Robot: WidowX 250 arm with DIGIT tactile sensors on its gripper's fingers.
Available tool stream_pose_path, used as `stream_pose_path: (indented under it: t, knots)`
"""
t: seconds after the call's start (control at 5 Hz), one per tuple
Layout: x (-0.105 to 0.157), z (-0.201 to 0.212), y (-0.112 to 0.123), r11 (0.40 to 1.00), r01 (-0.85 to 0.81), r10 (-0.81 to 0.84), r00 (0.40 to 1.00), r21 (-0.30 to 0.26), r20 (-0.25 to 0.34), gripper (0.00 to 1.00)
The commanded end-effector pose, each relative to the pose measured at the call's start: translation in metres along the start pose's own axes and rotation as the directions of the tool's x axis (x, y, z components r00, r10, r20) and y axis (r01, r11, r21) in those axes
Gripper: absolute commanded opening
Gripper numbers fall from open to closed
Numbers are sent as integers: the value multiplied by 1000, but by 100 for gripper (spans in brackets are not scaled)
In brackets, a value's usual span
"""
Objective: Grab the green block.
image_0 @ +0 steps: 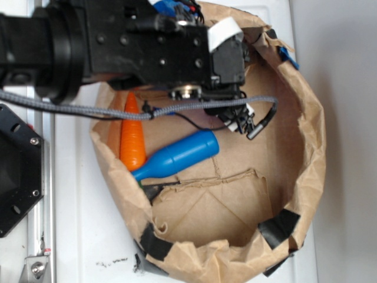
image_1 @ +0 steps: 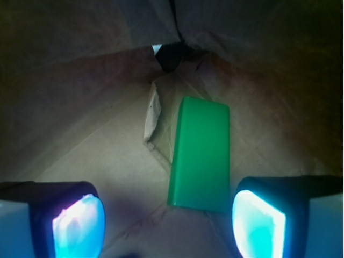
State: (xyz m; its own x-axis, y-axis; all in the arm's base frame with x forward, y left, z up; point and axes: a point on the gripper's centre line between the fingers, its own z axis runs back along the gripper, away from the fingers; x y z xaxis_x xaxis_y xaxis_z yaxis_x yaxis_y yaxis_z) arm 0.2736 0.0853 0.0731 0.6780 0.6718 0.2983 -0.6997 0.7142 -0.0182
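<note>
My gripper's fingers are still short of the green block's near end [image_1: 199,200], so it is too early to close. My gripper should lower about 5 cm first, then close on the block.
In the wrist view the green block [image_1: 200,155] lies flat on the brown paper floor, long side pointing away from me, just ahead of my gripper [image_1: 169,226] and nearer the right finger. Both fingers stand wide apart, with glowing pads [image_1: 78,226] at left and right, and nothing is between them. The block touches neither pad. In the exterior view the arm's black head hangs over the back of the paper bag [image_0: 306,147], the gripper [image_0: 238,121] is partly seen under it, and the green block is hidden beneath the arm.
An orange carrot [image_0: 132,138] and a blue bottle-shaped toy [image_0: 177,155] lie at the bag's left side. The crumpled paper walls rise all round, patched with black tape [image_0: 280,227]. A grey cable [image_0: 118,112] crosses the bag. A black base [image_0: 17,171] stands at left.
</note>
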Motion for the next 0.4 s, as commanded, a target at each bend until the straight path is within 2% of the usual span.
stream_pose_path:
  t: [0.0,0.2]
  knots:
    - [21,3,15,997,-77,77,996,2,52,100]
    - [20,-3,18,997,-75,75,996,8,41,100]
